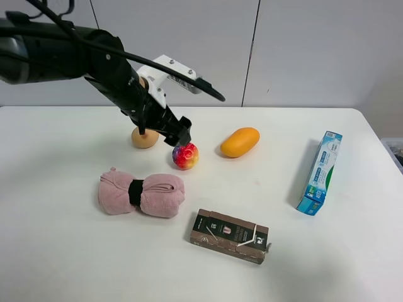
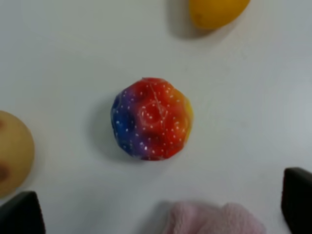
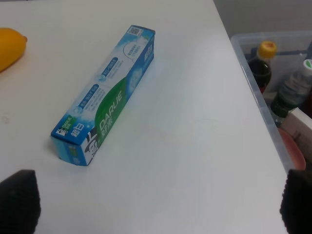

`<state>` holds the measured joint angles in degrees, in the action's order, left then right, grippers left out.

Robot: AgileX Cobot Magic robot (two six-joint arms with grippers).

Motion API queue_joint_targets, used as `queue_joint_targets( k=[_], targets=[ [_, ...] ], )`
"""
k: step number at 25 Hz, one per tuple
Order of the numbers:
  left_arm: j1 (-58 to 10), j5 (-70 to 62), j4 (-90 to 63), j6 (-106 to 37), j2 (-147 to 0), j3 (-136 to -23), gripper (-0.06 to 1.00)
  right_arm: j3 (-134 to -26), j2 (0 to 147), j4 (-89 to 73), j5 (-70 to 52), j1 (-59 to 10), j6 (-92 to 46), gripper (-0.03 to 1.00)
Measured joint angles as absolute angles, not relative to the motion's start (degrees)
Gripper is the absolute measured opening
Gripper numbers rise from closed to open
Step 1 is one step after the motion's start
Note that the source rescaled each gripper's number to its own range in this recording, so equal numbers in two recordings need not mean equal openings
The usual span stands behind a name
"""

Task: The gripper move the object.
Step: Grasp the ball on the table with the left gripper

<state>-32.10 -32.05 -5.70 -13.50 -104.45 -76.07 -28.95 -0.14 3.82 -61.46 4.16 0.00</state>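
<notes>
The left gripper grabs the ball by its purple-blue and yellow sides next, to move the ball (image 1: 185, 155) over the white table.
The object is a small round ball (image 1: 185, 155), red with yellow and purple-blue blotches, lying on the white table. In the left wrist view the ball (image 2: 151, 118) lies in the middle of the picture. My left gripper (image 1: 179, 135) hangs just above and slightly behind it, without touching it. Its black fingertips (image 2: 19, 214) stand wide apart, so it is open and empty. My right gripper (image 3: 158, 202) is also open and empty, above bare table near a toothpaste box. The right gripper does not show in the exterior high view.
A tan potato (image 1: 144, 138) lies left of the ball and an orange mango (image 1: 240, 142) right of it. A rolled pink towel (image 1: 141, 192) lies in front. There is a dark carton (image 1: 230, 235), a blue-green toothpaste box (image 1: 320, 172), and a clear bin of bottles (image 3: 273, 97) past the table's right edge.
</notes>
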Motion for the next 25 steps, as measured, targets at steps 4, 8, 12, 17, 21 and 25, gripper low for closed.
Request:
queue_joint_targets(
  k=[4,8,12,17,21,25],
  targets=[
    [-32.1,-27.2,-5.7,-14.5,-108.1,-76.1,0.98,-29.0,-0.1,3.8,-61.5,4.2,0.0,1.00],
    [-32.2,-23.3,-5.7,-14.6,-111.1,-76.1,0.98,-29.0,-0.1,3.8,-61.5,4.2,0.0,1.00],
    [-33.3,-21.2,-5.7,-14.8,-113.2,-76.1,0.98,-29.0,-0.1,3.8,-61.5,4.2,0.0,1.00],
    [-35.4,-18.1,-5.7,-15.1,-115.8,-76.1,0.98,-29.0,-0.1,3.8,-61.5,4.2,0.0,1.00],
    [-35.5,-16.3,-5.7,-15.1,-117.9,-76.1,0.98,-29.0,-0.1,3.8,-61.5,4.2,0.0,1.00],
    [-35.5,-14.3,-4.5,-15.1,-119.8,-76.1,0.98,-29.0,-0.1,3.8,-61.5,4.2,0.0,1.00]
  ],
)
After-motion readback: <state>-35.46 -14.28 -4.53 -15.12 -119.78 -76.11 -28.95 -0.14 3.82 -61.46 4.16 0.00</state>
